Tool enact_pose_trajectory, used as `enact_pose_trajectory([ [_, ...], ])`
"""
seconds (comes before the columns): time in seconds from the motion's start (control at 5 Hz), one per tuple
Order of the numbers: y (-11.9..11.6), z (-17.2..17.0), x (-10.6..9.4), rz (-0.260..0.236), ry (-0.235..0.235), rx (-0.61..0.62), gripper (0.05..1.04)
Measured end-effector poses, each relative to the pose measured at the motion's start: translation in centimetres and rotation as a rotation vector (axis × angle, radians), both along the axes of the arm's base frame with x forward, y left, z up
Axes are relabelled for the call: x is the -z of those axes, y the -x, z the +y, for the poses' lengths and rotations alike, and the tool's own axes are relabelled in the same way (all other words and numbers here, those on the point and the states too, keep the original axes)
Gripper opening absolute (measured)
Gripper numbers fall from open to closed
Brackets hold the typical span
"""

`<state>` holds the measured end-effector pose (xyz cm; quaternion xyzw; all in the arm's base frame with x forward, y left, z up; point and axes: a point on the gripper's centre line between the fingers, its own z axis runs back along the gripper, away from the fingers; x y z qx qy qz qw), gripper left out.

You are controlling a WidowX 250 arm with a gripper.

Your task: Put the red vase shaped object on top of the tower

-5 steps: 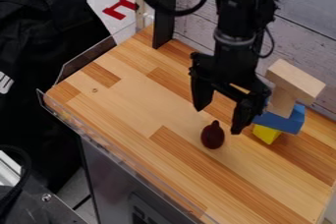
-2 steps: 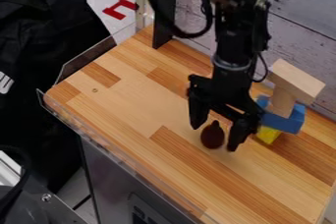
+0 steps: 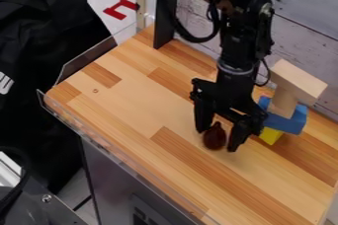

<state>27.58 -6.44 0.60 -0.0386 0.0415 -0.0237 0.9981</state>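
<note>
The gripper takes hold of the red vase shaped object's narrow neck next, to set the object on top of the tower.
My gripper (image 3: 216, 141) hangs low over the middle of the wooden table, open, one finger on each side of the red vase shaped object (image 3: 214, 137). The dark red piece has a round body and a narrow neck toward the top. Whether either finger touches it I cannot tell. To the right of the gripper stands the tower: a yellow block (image 3: 270, 135) at the bottom, a blue block (image 3: 286, 123) over it, then an upright wooden piece (image 3: 284, 102) and a wide wooden block (image 3: 298, 82) across the top. Part of the blue block is behind the gripper.
Behind the table (image 3: 125, 98) are a grey plank wall (image 3: 304, 36) and a black upright post (image 3: 165, 17). A low transparent guard (image 3: 86, 61) runs along the left edge. Black cloth (image 3: 46, 31) lies beyond it at the left.
The gripper has come down and slightly toward the front left, so its fingers now stand around the vase shaped object. The tower has not moved.
</note>
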Motion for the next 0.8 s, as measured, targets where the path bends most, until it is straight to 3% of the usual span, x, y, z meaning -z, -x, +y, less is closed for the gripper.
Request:
enact_pose_trajectory([
  [0.2,-0.23,0.08,0.10,-0.016,-0.001,-0.034,0.409],
  [0.4,-0.36,0.20,-0.08,-0.022,0.004,-0.054,0.245],
  [0.8,0.16,0.17,-0.79,-0.002,0.010,-0.061,0.172],
])
